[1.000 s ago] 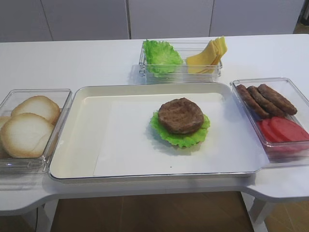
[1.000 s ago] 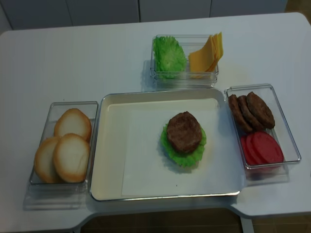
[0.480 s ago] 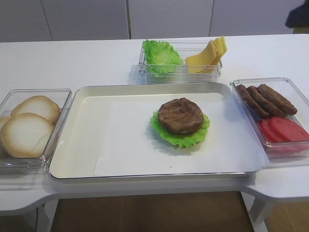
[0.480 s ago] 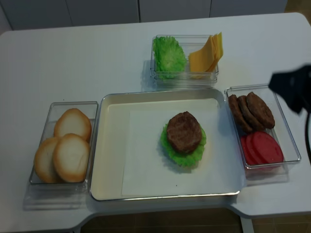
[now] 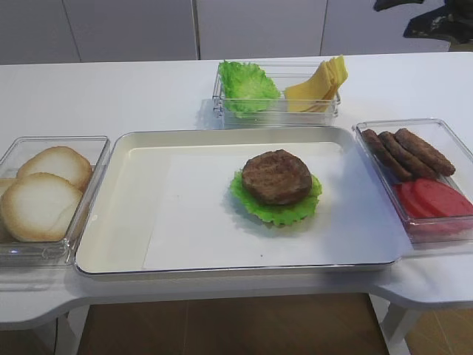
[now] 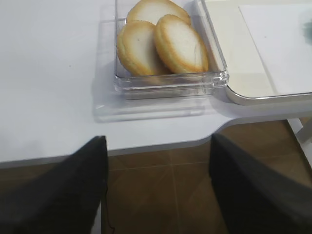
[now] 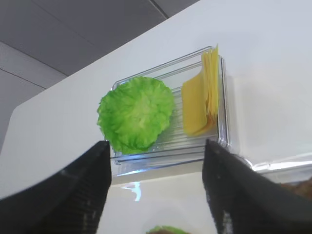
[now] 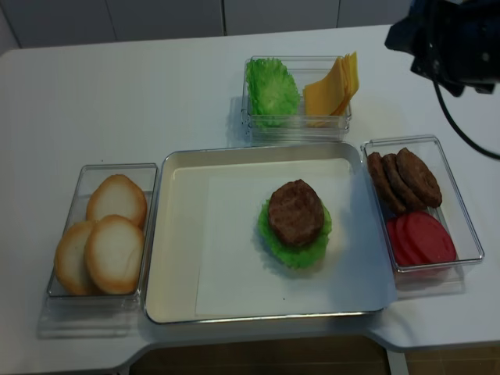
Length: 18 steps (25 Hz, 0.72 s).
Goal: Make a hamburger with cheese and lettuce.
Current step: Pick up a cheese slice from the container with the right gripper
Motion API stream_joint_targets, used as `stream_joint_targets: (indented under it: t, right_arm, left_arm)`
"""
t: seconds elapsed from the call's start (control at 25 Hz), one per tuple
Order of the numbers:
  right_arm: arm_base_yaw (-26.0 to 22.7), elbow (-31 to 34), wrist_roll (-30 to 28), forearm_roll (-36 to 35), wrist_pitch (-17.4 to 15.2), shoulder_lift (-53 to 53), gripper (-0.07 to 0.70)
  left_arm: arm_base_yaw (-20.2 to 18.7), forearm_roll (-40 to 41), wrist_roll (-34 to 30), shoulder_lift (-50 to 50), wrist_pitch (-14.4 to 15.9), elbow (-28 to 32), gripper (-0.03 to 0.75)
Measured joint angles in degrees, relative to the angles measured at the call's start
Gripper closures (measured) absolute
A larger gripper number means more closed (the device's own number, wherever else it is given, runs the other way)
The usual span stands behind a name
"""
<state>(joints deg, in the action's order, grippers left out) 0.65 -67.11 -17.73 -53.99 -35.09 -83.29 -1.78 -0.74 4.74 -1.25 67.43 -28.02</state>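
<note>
My right gripper pinches one cheese slice by its upper corner (image 8: 352, 62) next, since the clear box's sides enclose the lower part of the cheese stack.
The hamburger (image 5: 276, 185) is a round brown patty (image 8: 296, 211) lying on the frilly green lettuce (image 5: 279, 213), on white paper in the cream tray (image 5: 118, 214). No separate cheese slice is in view; only a fanned stack of yellow slices (image 5: 319, 83) stands in the back container. My right arm (image 8: 451, 37) hangs above the table's back right corner. In the right wrist view my right gripper (image 7: 156, 146) is open and empty, looking down at that container. My left gripper (image 6: 157, 141) is open and empty off the table's front edge, near the bun box.
A clear box (image 5: 275, 111) at the back holds spare green leaves (image 5: 247, 85) beside the yellow slices. Bun halves (image 5: 41, 203) fill a clear box at the left. At the right, a box (image 5: 443, 129) holds narrow patties (image 5: 405, 151) and tomato slices (image 5: 432, 198).
My right arm has come into view from the right and moved up toward the back right corner. The food and trays have not moved.
</note>
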Motion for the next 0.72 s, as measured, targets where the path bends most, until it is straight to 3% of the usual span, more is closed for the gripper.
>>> stream_joint_targets:
  t: [0.24, 0.72]
  right_arm:
    - [0.0, -7.3, -2.7, -6.1, 0.2, -12.0, 0.181]
    - [0.0, -15.8, -5.0, -6.7, -0.7, -25.8, 0.181]
  left_arm:
    - [0.0, 0.0, 0.0, 0.0, 0.0, 0.0, 0.239]
    - [0.0, 0.0, 0.0, 0.0, 0.0, 0.0, 0.239]
